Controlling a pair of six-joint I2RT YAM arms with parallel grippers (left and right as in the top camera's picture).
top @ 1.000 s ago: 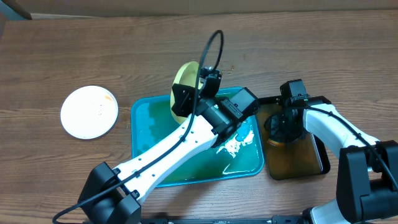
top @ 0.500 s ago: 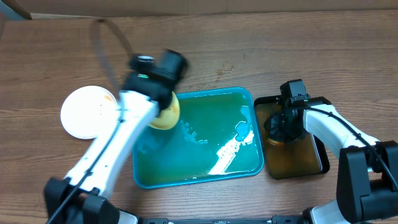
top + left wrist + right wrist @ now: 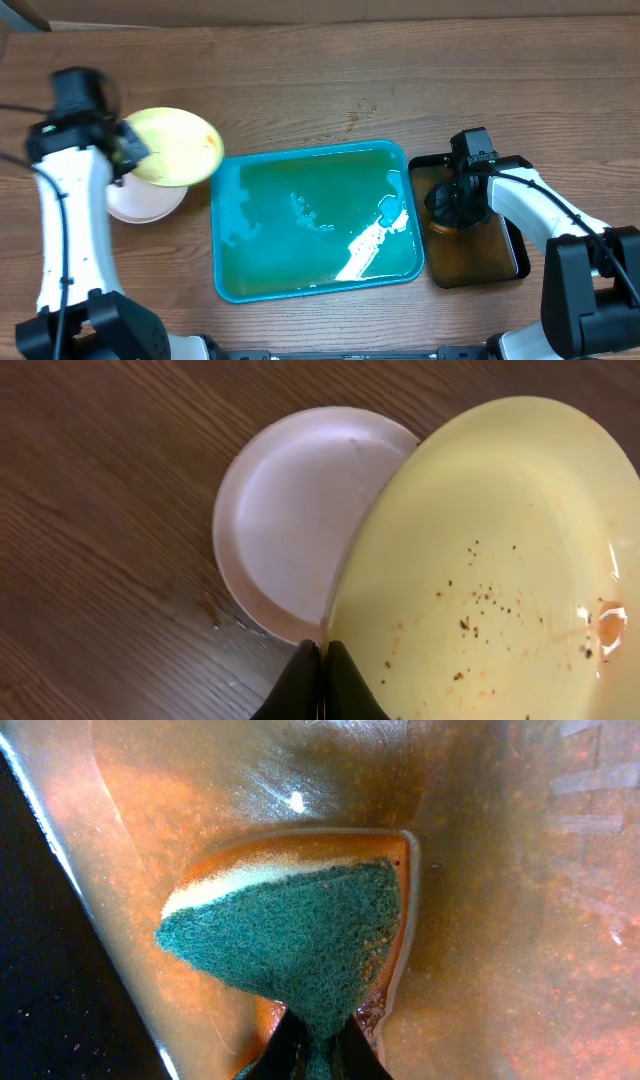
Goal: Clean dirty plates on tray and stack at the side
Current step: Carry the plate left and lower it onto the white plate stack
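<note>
The orange lower edge of the green sponge is in the brownish liquid on the bottom of the black tray, so the robot's right gripper will let go of the sponge.
My left gripper [image 3: 128, 150] is shut on the rim of the pale green plate [image 3: 175, 147] and holds it over the white plate [image 3: 140, 200] at the table's left. In the left wrist view the pale green plate [image 3: 500, 560], with brown specks, overlaps the white plate [image 3: 290, 520], and the jaws [image 3: 322, 660] pinch its edge. The teal tray [image 3: 230, 285] holds greenish liquid, no plates. My right gripper [image 3: 458, 205] is shut on a green sponge [image 3: 290, 940] down in the black tray [image 3: 515, 250]. A third plate is not in view.
The black tray with brownish liquid stands right of the teal tray. White glare [image 3: 370, 240] streaks the teal tray's right half. A cardboard wall [image 3: 300, 12] runs along the table's back edge.
My left arm has swung from over the teal tray to the far left, carrying the pale green plate over the white plate. The right arm has not moved.
</note>
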